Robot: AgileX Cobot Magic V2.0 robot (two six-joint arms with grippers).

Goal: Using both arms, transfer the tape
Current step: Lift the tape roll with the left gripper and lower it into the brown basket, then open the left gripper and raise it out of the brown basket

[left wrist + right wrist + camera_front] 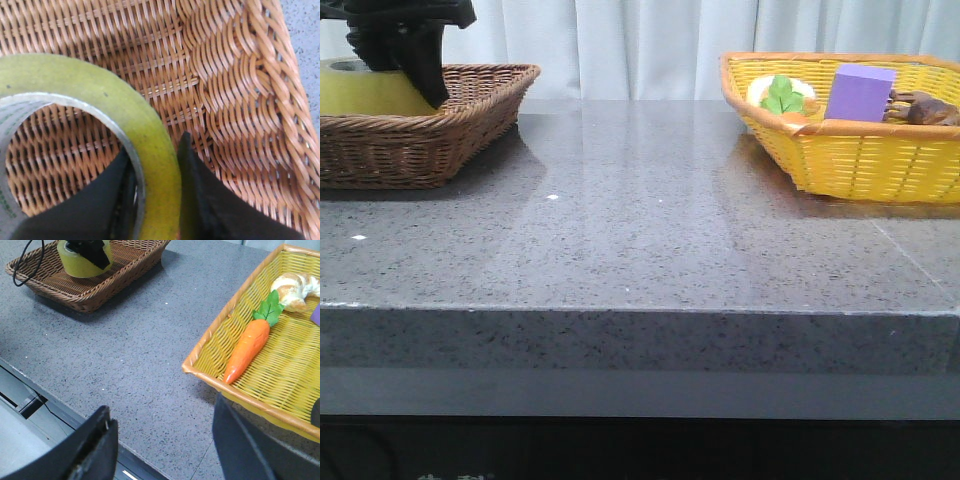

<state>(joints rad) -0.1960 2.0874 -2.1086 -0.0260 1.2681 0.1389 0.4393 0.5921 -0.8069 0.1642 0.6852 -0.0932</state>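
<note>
I should open my left gripper now, because the tape (pixel 365 92) is held low inside the brown wicker basket (pixel 470 120).
The tape (pixel 365 92), a thick yellow-green roll, sits in the brown wicker basket (pixel 470 120) at the far left. My left gripper (pixel 420 75) is shut on it. In the left wrist view one finger is inside the ring and the other outside, pinching the roll's wall (pixel 100 95) between them (pixel 156 145). The right wrist view shows the tape (pixel 75 267) under the left gripper (pixel 92 252). My right gripper (pixel 161 407) is open and empty, above the table's front edge beside the yellow basket (pixel 220 382). It is out of the front view.
The yellow basket (pixel 860 160) at the far right holds a purple block (pixel 858 93), a toy carrot (pixel 247 347) with a green leafy top and a bread piece (pixel 292 287). The grey speckled table (pixel 640 230) lies between the two baskets.
</note>
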